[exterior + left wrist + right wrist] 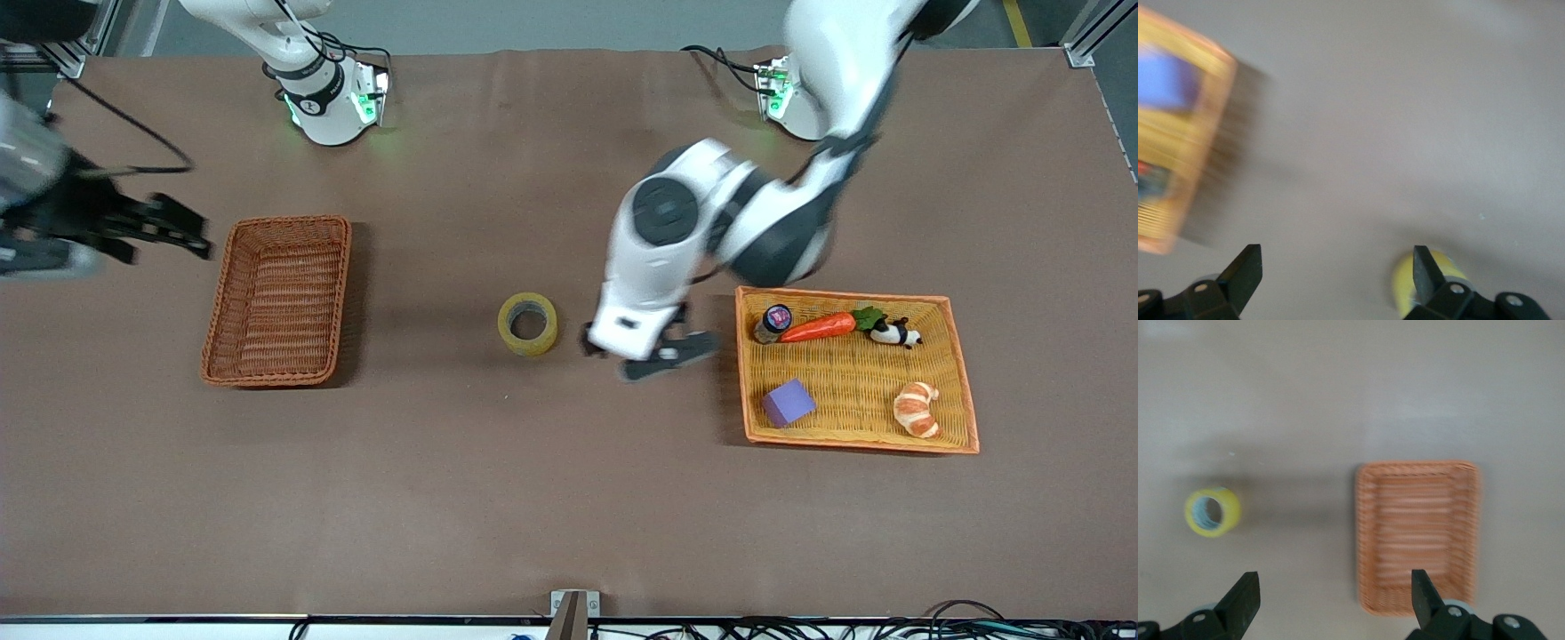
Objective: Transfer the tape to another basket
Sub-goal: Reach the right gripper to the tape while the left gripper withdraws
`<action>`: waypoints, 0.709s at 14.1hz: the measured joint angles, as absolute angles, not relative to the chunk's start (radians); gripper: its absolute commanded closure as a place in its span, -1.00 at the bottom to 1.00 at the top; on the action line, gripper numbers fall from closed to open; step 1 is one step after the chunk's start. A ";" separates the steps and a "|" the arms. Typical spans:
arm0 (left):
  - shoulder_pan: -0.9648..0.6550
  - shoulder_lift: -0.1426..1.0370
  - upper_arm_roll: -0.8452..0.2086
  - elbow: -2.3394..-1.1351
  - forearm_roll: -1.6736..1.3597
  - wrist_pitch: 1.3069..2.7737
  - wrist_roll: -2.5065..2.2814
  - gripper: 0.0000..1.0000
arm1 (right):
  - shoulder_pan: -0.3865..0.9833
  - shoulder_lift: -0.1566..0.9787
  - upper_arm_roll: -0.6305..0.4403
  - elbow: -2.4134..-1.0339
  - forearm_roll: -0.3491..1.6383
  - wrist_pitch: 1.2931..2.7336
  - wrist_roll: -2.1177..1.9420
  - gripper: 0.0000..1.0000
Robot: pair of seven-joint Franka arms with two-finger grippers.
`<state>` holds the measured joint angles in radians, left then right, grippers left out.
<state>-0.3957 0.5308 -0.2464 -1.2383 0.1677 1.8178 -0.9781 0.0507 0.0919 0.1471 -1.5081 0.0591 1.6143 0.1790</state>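
I need to grab the tape roll by its ring side (507,324) with my right gripper next. Then I can move it into the reddish-brown wicker basket.
The yellowish tape roll (527,324) lies on the brown table between the two baskets, hole facing up. The deep reddish-brown wicker basket (218,307) stands empty toward the right arm's end. My left gripper (645,354) is open and empty over the table between the tape and the yellow tray. In the left wrist view the left gripper (1335,273) has the tape (1403,288) partly hidden beside one finger. My right gripper (191,233) is open and empty, beside the basket at the table's end. In the right wrist view the right gripper (1335,597) is above the tape (1213,512) and the basket (1418,465).
A shallow yellow wicker tray (853,373) with an orange rim stands toward the left arm's end. It holds a purple block (788,402), a croissant toy (917,409), a carrot toy (822,326), a small panda figure (893,332) and a small jar (775,321). The tray's corner (1185,153) shows in the left wrist view.
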 measured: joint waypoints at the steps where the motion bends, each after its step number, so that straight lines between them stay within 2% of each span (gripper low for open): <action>1: -0.335 0.467 -0.246 -1.243 0.168 1.768 -0.892 -1.00 | 0.058 0.116 0.207 -1.540 0.058 1.678 0.250 -1.00; 5: -0.185 0.330 -0.246 -1.264 0.167 1.689 -0.657 -1.00 | 0.099 0.237 0.389 -1.707 -0.045 1.977 0.514 -1.00; 10: -0.040 0.233 -0.248 -1.271 0.129 1.549 -0.413 -1.00 | 0.251 0.463 0.418 -1.792 -0.262 2.200 0.791 -1.00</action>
<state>-0.0399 0.2334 -0.2475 -1.2709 0.1293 1.5490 -0.4130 0.2507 0.4633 0.4179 -1.7918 -0.2620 2.1995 0.7907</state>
